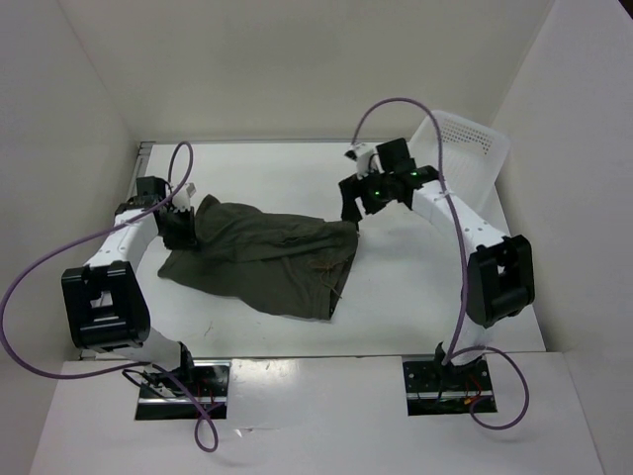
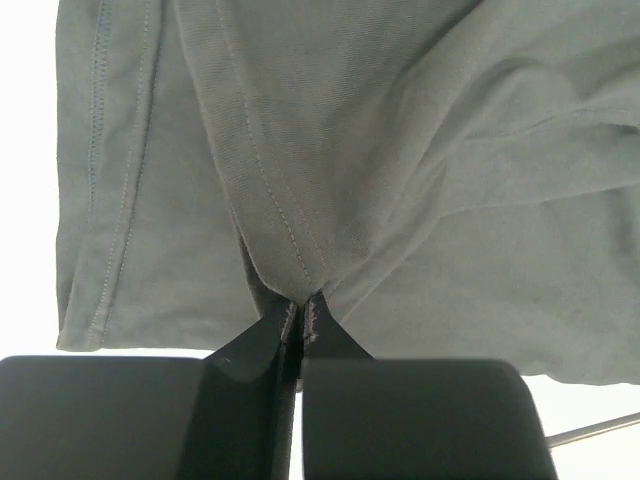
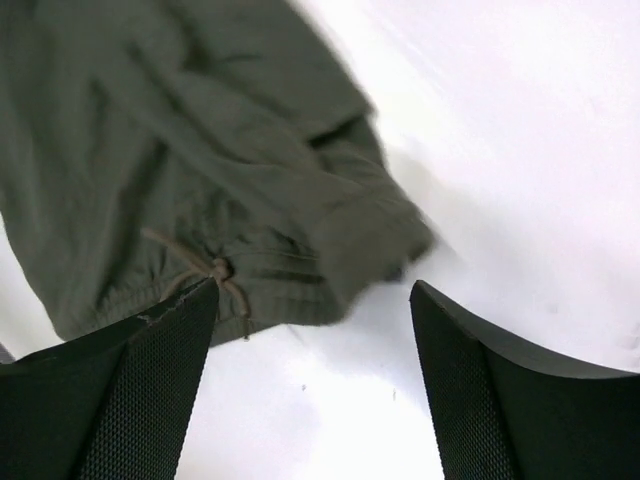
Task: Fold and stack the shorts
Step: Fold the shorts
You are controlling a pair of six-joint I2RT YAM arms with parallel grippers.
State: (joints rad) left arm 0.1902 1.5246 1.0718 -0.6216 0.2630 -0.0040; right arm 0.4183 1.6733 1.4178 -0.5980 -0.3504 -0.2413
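Note:
I will next grab the shorts [image 1: 265,257] with my right gripper by the waistband corner [image 1: 350,232], opposite my left gripper's seamed edge of the shorts, to stretch them straight for folding.
The dark olive-green shorts [image 1: 265,257] lie rumpled on the white table, left of centre, waistband and drawstring [image 3: 205,272] toward the right. My left gripper [image 1: 182,224] is shut on the shorts' left edge. In the left wrist view the closed fingertips [image 2: 300,312] pinch a seamed fold of the fabric [image 2: 330,150]. My right gripper [image 1: 351,211] hovers just above and right of the waistband corner [image 3: 375,235], jaws wide open and empty [image 3: 315,295].
A white perforated plastic basket [image 1: 463,150] leans at the back right against the wall. White enclosure walls stand on the left, back and right. Purple cables loop from both arms.

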